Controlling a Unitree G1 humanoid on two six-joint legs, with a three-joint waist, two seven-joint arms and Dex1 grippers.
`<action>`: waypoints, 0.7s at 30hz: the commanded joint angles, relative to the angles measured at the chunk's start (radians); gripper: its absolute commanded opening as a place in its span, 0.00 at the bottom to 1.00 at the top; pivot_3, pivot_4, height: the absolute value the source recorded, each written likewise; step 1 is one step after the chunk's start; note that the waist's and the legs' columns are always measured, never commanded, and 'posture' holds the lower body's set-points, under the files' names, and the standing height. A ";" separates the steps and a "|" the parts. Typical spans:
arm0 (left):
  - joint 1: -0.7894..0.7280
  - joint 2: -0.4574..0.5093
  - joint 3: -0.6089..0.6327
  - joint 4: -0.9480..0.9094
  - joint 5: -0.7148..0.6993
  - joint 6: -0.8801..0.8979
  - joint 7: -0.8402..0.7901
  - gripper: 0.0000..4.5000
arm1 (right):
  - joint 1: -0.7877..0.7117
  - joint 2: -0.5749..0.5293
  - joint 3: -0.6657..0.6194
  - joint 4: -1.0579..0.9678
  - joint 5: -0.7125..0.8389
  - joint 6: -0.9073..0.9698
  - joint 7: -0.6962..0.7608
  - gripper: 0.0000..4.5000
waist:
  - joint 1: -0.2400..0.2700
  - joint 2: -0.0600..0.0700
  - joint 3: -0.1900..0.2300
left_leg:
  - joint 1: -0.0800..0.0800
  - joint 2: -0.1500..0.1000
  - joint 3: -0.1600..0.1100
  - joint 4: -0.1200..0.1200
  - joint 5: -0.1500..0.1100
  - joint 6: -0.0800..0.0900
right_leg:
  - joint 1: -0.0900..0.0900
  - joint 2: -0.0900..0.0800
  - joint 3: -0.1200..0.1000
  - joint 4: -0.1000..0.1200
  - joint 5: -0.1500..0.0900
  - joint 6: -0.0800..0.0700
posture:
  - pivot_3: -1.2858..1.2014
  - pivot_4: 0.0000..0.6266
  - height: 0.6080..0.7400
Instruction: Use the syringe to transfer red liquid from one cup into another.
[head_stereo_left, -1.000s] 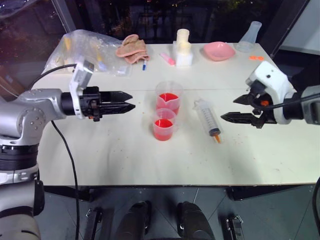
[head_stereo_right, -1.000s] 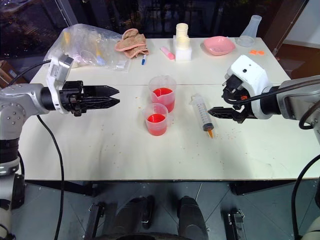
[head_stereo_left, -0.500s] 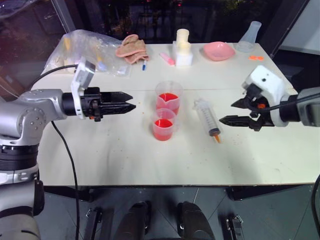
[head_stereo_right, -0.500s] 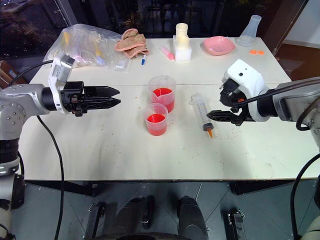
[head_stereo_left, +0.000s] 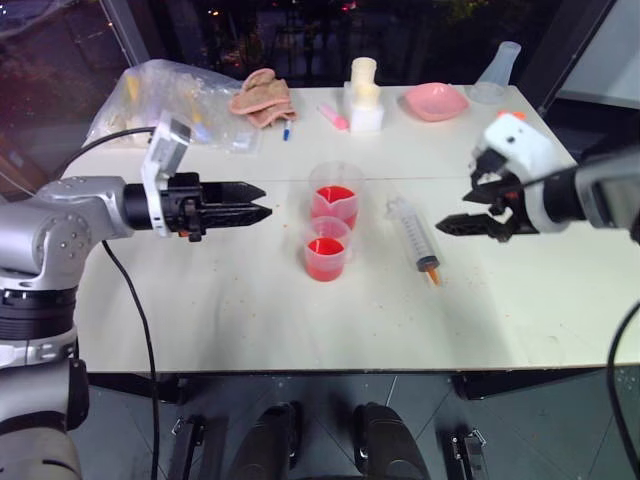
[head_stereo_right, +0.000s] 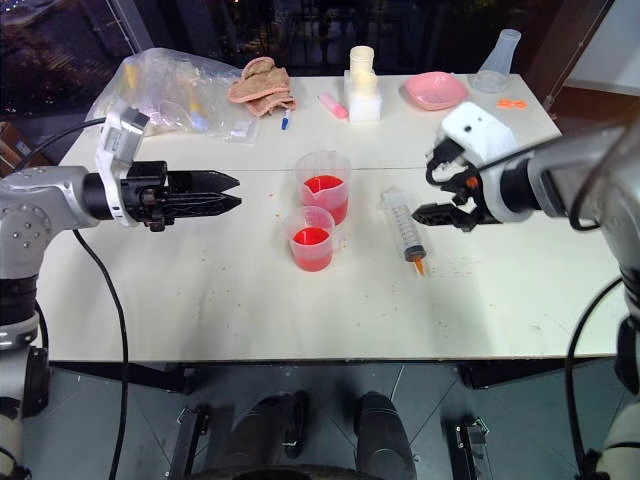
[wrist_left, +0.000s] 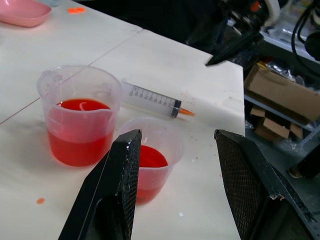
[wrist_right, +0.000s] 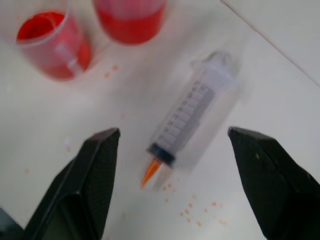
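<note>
My right gripper picks up the syringe around its body (head_stereo_left: 415, 232) next, near the middle, since the syringe narrows to a thin orange tip (head_stereo_left: 433, 274).
The syringe (head_stereo_left: 413, 235) lies flat on the white table (head_stereo_left: 250, 310), its orange tip toward the front edge. To its left stand two clear cups, a larger one (head_stereo_left: 337, 195) behind and a smaller one (head_stereo_left: 327, 250) in front. Both hold red liquid (wrist_left: 77, 145). My right gripper (head_stereo_left: 452, 214) hovers open just right of the syringe, fingers pointing left and down, and the right wrist view looks down on the syringe (wrist_right: 192, 117) between them. My left gripper (head_stereo_left: 266, 201) is open and empty, held level to the left of the cups and pointing at them.
Along the far edge are a clear plastic bag (head_stereo_left: 170, 100), a crumpled cloth (head_stereo_left: 263, 95), a pink marker (head_stereo_left: 335, 118), a white bottle stack (head_stereo_left: 366, 95), a pink bowl (head_stereo_left: 437, 100) and a clear flask (head_stereo_left: 498, 72). Small red droplets speckle the table near the syringe.
My right gripper has moved a little up and left toward the syringe and rolled slightly. The left gripper, cups and syringe stayed put.
</note>
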 joint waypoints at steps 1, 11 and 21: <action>-0.029 0.013 0.019 -0.020 -0.002 -0.008 0.004 0.54 | -0.121 0.036 0.076 0.190 0.026 0.013 -0.045 0.80 | 0.002 0.000 0.000 | 0.000 0.000 0.000 0.000 0.000 0.000 | 0.000 0.000 0.000 0.000 0.000 0.000 | 0.52 0.24 1.00; 0.001 0.012 0.044 -0.055 -0.009 -0.013 0.037 0.54 | -0.400 0.364 0.255 0.914 -0.190 0.008 -0.206 0.80 | -0.003 0.000 0.000 | 0.000 0.000 0.001 -0.002 0.000 -0.001 | -0.002 0.001 0.002 0.001 0.001 0.000 | 0.52 0.24 1.00; 0.082 0.028 0.105 -0.123 -0.037 0.007 0.088 0.54 | -0.419 0.576 0.243 1.293 -0.426 -0.249 -0.153 0.80 | -0.004 0.000 0.000 | 0.000 -0.001 0.002 -0.002 0.001 -0.001 | -0.003 0.005 0.004 0.003 0.001 0.000 | 0.52 0.24 1.00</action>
